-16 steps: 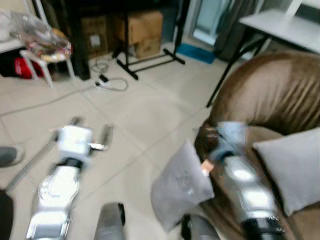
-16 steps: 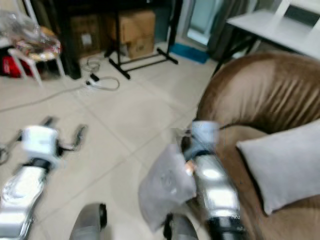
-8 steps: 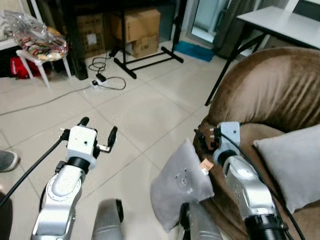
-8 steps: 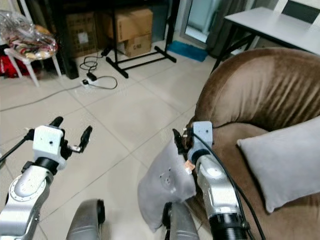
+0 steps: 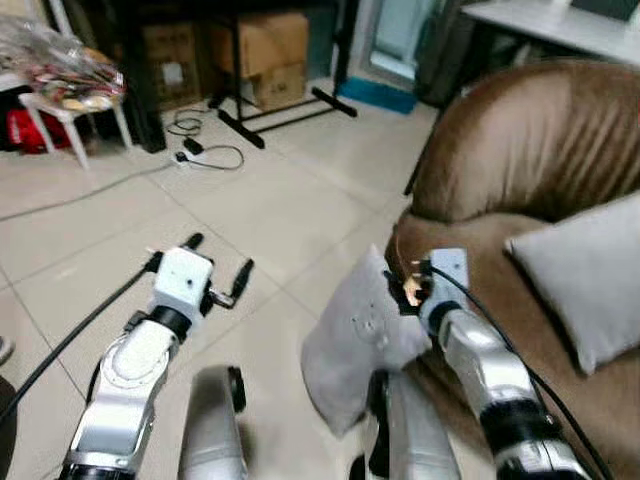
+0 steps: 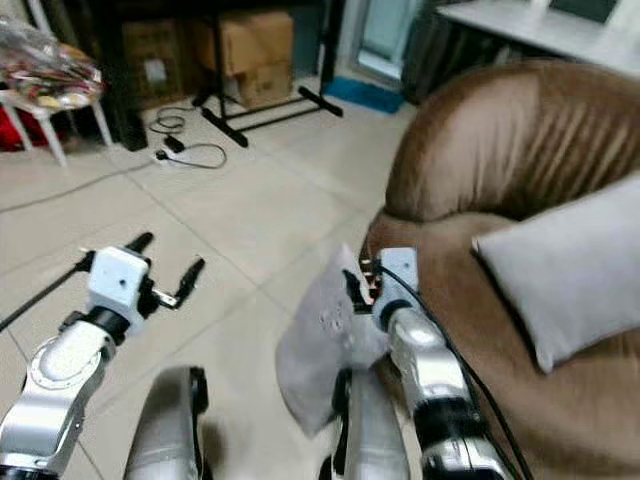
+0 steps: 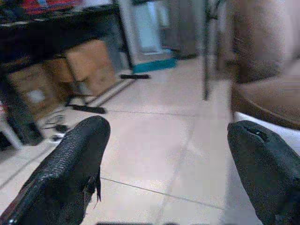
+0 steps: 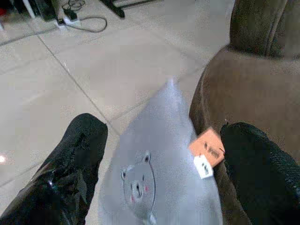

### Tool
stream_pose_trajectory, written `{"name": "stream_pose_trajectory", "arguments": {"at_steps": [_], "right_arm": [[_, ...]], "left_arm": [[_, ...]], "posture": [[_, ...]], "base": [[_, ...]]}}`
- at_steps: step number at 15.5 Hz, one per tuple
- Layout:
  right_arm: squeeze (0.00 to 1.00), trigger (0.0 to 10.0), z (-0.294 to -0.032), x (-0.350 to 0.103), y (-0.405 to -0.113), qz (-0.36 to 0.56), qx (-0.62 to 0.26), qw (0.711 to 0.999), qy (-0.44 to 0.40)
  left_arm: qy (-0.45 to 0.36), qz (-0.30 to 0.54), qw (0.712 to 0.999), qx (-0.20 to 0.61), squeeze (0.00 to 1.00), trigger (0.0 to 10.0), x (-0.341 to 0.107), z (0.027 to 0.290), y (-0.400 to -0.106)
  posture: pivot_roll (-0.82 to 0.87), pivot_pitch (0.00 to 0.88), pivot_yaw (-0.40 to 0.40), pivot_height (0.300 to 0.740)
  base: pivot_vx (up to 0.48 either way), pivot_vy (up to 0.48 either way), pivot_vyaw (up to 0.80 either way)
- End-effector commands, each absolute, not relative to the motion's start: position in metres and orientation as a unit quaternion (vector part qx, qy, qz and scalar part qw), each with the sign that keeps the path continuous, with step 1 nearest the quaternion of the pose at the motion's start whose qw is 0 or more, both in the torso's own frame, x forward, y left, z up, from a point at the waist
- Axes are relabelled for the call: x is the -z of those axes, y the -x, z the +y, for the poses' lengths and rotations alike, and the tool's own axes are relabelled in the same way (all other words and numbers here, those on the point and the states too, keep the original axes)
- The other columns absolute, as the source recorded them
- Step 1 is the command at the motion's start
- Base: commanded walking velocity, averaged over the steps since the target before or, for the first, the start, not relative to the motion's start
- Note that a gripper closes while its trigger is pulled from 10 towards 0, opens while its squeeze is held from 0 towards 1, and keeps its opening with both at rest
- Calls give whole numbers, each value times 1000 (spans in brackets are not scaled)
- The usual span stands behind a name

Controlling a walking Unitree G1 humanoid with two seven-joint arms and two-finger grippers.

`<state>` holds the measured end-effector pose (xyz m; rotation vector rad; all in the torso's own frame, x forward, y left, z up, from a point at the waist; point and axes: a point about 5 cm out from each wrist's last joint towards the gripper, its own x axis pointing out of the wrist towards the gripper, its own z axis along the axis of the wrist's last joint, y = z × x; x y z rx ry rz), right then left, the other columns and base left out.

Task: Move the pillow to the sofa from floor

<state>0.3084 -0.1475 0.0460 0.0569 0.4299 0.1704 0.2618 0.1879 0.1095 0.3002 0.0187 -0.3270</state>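
Observation:
I will grab the pillow with my right gripper next by its tagged edge (image 5: 400,322) (image 8: 193,158). Then I can lift it from the floor onto the sofa.
A grey pillow (image 5: 362,335) with a small bear print stands on the floor tiles, leaning against the front of the brown sofa (image 5: 520,150). An orange tag (image 8: 208,145) hangs at its edge by the sofa. My right gripper (image 5: 402,292) is open right at the pillow's upper edge. In the right wrist view its two fingers (image 8: 75,164) stand either side of the pillow's top corner (image 8: 159,178). My left gripper (image 5: 217,258) is open over bare floor, well to the pillow's left, holding nothing.
A second grey pillow (image 5: 590,270) lies on the sofa seat. Behind are cardboard boxes (image 5: 275,50), a black stand's feet (image 5: 270,110), a power strip with cable (image 5: 205,150), a white stool with bagged items (image 5: 60,75), and a table (image 5: 550,20) behind the sofa.
The camera has tipped down and the view is slightly blurred. My right gripper has come lower and closer onto the pillow's upper edge. The left arm has shifted a little toward the pillow.

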Motion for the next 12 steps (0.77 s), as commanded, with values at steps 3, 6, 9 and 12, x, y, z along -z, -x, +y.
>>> {"name": "stream_pose_trajectory", "arguments": {"at_steps": [3, 6, 9, 12], "right_arm": [[0, 10000, -155, -45, -314, 211, -69, 975, -28], [1000, 10000, -153, -45, -320, 187, -47, 978, -77], [1000, 10000, -152, -43, -325, 180, -28, 980, -75], [1000, 10000, -151, -36, -328, 200, -1, 980, -18]], "left_arm": [[-146, 15, 970, 196, 557, 10000, -108, 181, -256], [-138, 11, 963, 233, 561, 10000, -113, 174, -244], [-118, 14, 946, 302, 561, 10000, -123, 164, -228], [-106, 38, 927, 357, 561, 10000, -125, 158, -211]], "posture": [[43, 103, -71, 466], [62, 188, -60, 466], [95, 285, -45, 466], [97, 354, -31, 466]], "base": [[0, 0, 0], [0, 0, 0], [0, 0, 0], [0, 0, 0]]}}
